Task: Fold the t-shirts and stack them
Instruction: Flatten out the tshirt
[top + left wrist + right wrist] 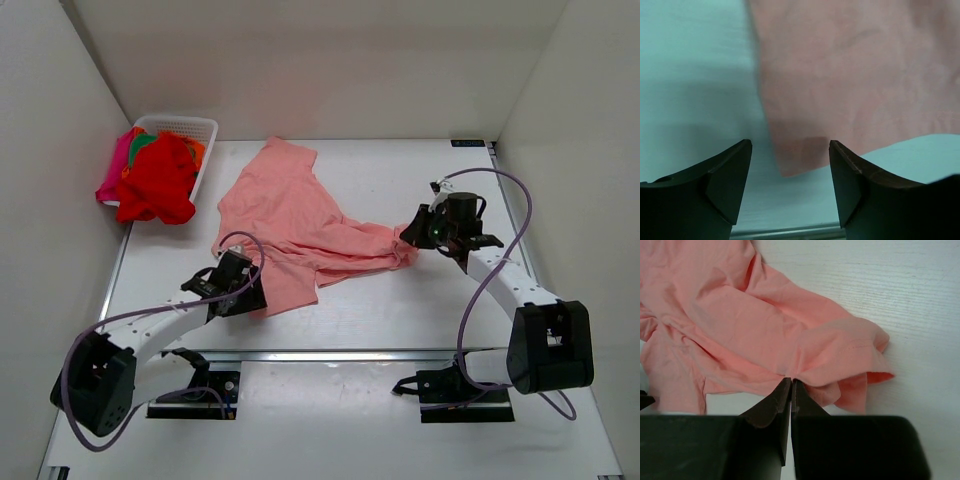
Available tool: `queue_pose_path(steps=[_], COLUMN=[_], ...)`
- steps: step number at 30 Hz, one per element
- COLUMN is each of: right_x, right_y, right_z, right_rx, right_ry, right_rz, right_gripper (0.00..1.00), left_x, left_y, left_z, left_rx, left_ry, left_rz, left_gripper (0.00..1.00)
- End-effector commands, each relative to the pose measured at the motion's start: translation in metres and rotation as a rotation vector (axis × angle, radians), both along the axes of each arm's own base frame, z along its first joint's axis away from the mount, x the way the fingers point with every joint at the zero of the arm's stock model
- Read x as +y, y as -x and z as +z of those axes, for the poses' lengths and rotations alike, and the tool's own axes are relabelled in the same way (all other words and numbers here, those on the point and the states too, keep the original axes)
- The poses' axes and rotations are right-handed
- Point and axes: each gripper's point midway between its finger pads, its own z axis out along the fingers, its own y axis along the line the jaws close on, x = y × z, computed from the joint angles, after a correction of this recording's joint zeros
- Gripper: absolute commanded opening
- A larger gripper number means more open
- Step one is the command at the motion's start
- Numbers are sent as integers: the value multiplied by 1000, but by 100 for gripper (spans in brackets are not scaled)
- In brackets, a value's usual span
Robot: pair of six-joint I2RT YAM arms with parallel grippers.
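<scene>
My left gripper is already low enough and should close next, after a short move to the right. My open fingers are down close to the table in the left wrist view, and the shirt's corner is flat between them.
A large salmon-pink t-shirt (300,225) lies rumpled across the middle of the table. My right gripper (412,240) is shut on the shirt's right edge; in the right wrist view (791,381) the cloth (755,325) bunches at the closed tips. My left gripper (250,298) is open, just above the shirt's near left corner; in the left wrist view (790,150) that corner (800,160) lies between the spread fingers, not gripped. A red t-shirt (158,180) hangs over the basket's front, with magenta (112,170) and orange/green (145,145) ones beneath it.
A white lattice basket (190,127) stands at the far left corner against the wall. White walls enclose the table on the left, back and right. A metal rail (330,353) runs across the near part of the table, just behind the black mounts of the arm bases.
</scene>
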Motion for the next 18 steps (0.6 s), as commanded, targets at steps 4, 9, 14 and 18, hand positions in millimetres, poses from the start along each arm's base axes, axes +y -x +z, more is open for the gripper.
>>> queue_pose_path(steps=[4,9,14,18], right_x=[0,0,-4,-8], right_y=[-6,-5,-3,-4], right_z=[10,10,15,21], right_rx=[-58,-52,-63,-60], right_ry=[-16,-9,-12,-25], right_rz=[-6,1,-4,-9], right_gripper=[0,0,0,1], left_x=[-16,-17,-10,-22], left_y=[16,24,40,9], left_z=[-27,-37,-44,3], left_rx=[74,151,219,126], left_ry=[-5,-108,-163,-144], left_rz=[-6,-63,-120,-148], left_gripper=[74,51,0,0])
